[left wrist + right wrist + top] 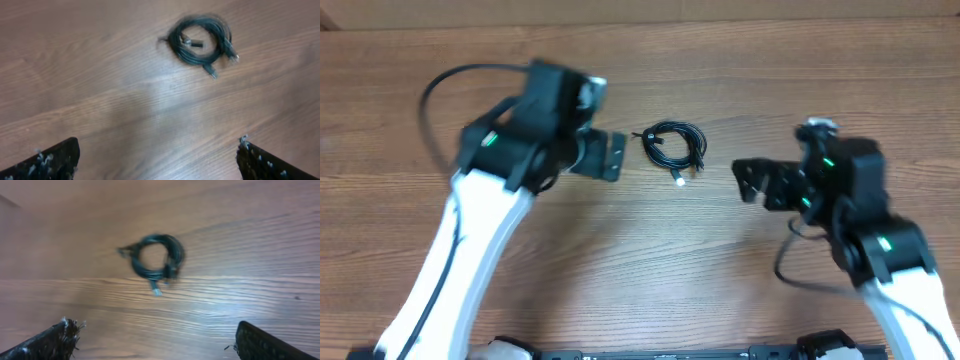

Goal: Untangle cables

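Observation:
I should grab the coiled cables by the coil's nearest edge with my right gripper next. The coil's opposite edge then stays open for handover to my left gripper.
The cables (674, 146) lie as one small coiled black bundle on the wooden table, between the two arms, with a silver plug tip sticking out at its near side. The bundle also shows in the left wrist view as cables (201, 42) and in the right wrist view as cables (156, 259). My left gripper (614, 156) hovers just left of the bundle, open and empty, its fingers (55, 161) wide apart. To the right of the bundle, my right gripper (746, 179) is also open and empty, with its fingers (265, 344) spread wide.
The wooden table (650, 260) stretches all around. A thick black cable (432, 105) loops off the left arm at the far left. The white arm links reach in from the near edge on both sides.

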